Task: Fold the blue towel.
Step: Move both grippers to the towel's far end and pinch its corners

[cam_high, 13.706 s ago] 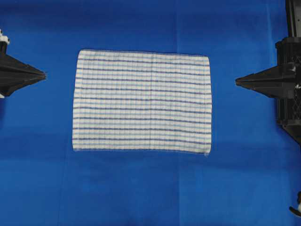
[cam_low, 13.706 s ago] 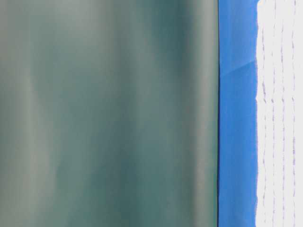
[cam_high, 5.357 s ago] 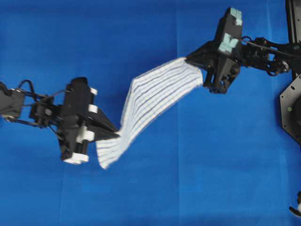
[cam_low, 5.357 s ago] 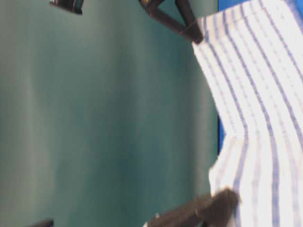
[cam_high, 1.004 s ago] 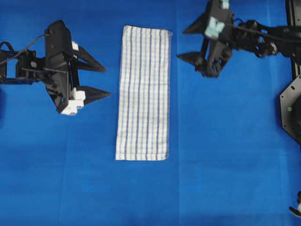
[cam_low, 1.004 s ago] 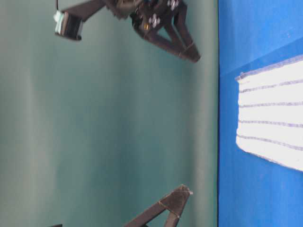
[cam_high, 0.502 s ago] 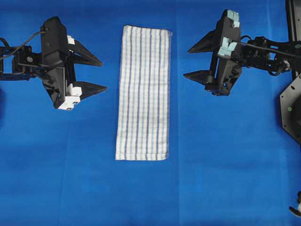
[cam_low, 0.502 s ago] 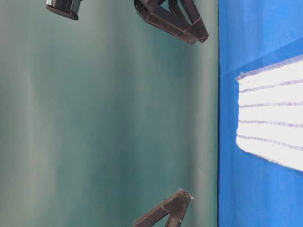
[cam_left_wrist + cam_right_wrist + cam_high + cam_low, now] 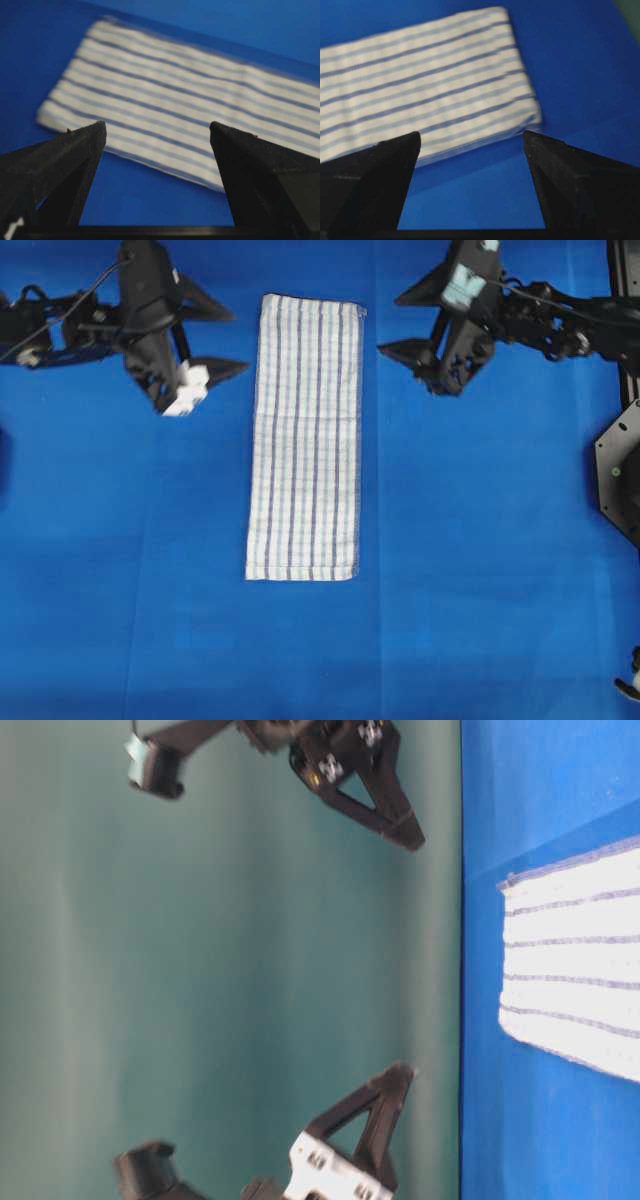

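I need to pick up the white towel with blue stripes next with my left gripper by the corner of its short end, because the rest of the folded strip lies flat.
The towel lies flat on the table as a long narrow folded strip, white with thin blue stripes. It also shows in the table-level view. My left gripper hovers open just left of the towel's far end, holding nothing. In the left wrist view the towel lies beyond the open left gripper. My right gripper hovers open just right of the same end, also empty. The right wrist view has the towel's corner ahead of the right gripper.
A plain solid-blue sheet covers the whole table. The right arm's black base stands at the right edge. A green backdrop fills most of the table-level view.
The towel has lain still for the last second. Since half a second ago both open grippers have moved toward the towel's far end, the left one also closer to its edge.
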`<control>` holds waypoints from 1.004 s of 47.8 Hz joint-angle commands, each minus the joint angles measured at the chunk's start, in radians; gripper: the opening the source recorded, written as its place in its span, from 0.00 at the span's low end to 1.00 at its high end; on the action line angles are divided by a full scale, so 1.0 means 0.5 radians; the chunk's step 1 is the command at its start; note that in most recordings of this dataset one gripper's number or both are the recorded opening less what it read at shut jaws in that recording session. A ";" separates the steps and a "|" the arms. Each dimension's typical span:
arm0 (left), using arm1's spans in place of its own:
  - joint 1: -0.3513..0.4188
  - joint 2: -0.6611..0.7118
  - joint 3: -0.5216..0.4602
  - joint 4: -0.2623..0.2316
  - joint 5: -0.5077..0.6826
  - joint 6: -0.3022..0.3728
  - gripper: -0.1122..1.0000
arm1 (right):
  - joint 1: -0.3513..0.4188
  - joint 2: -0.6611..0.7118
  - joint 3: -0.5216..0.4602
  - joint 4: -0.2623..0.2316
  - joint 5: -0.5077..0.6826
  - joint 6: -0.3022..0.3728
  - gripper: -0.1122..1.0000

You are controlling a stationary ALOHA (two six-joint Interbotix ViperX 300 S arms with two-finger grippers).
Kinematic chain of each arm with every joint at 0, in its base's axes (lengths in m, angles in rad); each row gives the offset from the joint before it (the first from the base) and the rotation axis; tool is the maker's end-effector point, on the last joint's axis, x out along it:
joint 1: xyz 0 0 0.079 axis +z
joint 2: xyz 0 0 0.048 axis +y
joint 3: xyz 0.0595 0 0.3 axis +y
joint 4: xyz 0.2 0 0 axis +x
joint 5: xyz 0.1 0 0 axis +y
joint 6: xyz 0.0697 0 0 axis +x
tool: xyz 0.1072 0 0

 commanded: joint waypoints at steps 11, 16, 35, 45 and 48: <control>0.230 0.350 -0.190 0.006 -0.209 0.046 0.82 | -0.095 0.353 -0.209 0.006 -0.184 0.006 0.89; 0.264 0.472 -0.236 0.006 -0.282 0.067 0.82 | -0.110 0.460 -0.252 0.012 -0.230 0.006 0.89; 0.316 0.807 -0.298 -0.003 -0.528 0.067 0.82 | -0.135 0.770 -0.298 0.089 -0.423 0.006 0.89; 0.319 0.911 -0.331 -0.003 -0.534 0.067 0.77 | -0.129 0.801 -0.298 0.098 -0.423 0.006 0.85; 0.316 0.936 -0.341 -0.003 -0.537 0.067 0.70 | -0.117 0.810 -0.298 0.098 -0.423 0.006 0.81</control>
